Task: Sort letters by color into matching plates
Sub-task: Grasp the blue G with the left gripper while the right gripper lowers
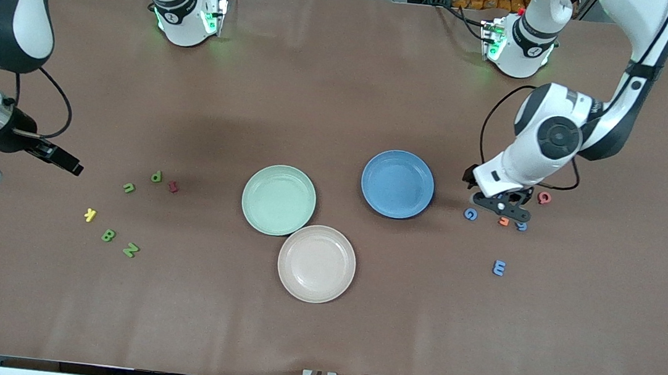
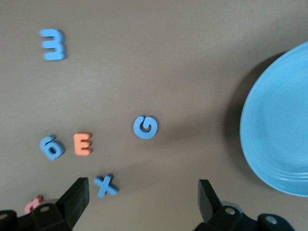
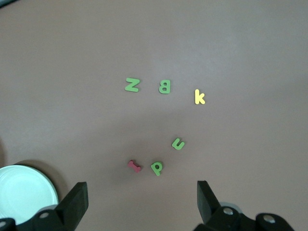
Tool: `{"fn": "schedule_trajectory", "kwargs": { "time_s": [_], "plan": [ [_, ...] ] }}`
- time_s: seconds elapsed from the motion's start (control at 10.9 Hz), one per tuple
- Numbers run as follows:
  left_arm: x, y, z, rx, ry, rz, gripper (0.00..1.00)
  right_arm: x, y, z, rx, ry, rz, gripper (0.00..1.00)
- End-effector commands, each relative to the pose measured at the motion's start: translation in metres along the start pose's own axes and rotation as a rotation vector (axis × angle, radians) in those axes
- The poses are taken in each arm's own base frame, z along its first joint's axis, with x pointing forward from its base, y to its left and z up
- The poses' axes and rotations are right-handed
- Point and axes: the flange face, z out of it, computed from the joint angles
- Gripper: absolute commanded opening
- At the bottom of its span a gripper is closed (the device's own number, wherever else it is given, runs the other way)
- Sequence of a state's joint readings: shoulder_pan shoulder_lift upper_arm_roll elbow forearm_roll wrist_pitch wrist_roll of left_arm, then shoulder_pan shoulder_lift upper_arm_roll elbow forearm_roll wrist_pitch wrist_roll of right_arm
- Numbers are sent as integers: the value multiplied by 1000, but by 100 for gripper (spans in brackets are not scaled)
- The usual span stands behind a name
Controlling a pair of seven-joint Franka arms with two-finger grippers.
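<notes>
I will next grab the G's curved outer sides with my left gripper, to sort the blue G onto the blue plate (image 1: pixel 397 183) (image 2: pixel 284 125).
Several green letters lie toward the right arm's end of the table: p (image 1: pixel 156 176), n (image 1: pixel 129 188), B (image 1: pixel 108 235) and N (image 1: pixel 130 249). My right gripper (image 3: pixel 142 199) hangs open and empty over the table beside them, closest to the p (image 3: pixel 157 167). Blue letters lie near the left arm's end: G (image 1: pixel 470 213), E (image 1: pixel 499 267) and one (image 1: pixel 520 226) beside an orange letter. My left gripper (image 2: pixel 144 197) stands open low over them, with a blue X (image 2: pixel 105 185) just inside one finger. The mint green plate (image 1: pixel 278 200) and the blue plate (image 1: pixel 397 183) sit mid-table, both empty.
A beige-pink plate (image 1: pixel 316 263) touches the green plate, nearer the camera. A yellow k (image 1: pixel 89 214) and a red I (image 1: pixel 173 186) lie among the green letters. An orange E (image 1: pixel 503 221) and a red letter (image 1: pixel 544 198) lie among the blue ones.
</notes>
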State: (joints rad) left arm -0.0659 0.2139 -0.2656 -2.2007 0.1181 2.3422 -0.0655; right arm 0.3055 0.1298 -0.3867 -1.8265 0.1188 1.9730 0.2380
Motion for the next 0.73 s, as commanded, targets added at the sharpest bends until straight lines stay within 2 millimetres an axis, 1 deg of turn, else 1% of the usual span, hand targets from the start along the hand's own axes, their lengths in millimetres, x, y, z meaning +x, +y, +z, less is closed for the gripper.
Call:
{"fn": "schedule_trajectory", "kwargs": {
  "time_s": [0.0, 0.09, 0.28, 0.46, 0.64],
  "plan": [
    [2, 7, 45, 55, -7, 121, 100, -2, 6, 39, 1, -4, 67, 100],
    [5, 9, 53, 50, -3, 130, 100, -5, 10, 56, 2, 11, 73, 100],
    [6, 11, 78, 35, -24, 139, 100, -10, 24, 81, 3, 37, 96, 100],
    [9, 11, 91, 28, -15, 150, 100, -14, 33, 102, 20, 23, 134, 100],
    [13, 10, 97, 18, 1, 146, 100, -22, 44, 123, 49, 33, 182, 100]
  ]
}}
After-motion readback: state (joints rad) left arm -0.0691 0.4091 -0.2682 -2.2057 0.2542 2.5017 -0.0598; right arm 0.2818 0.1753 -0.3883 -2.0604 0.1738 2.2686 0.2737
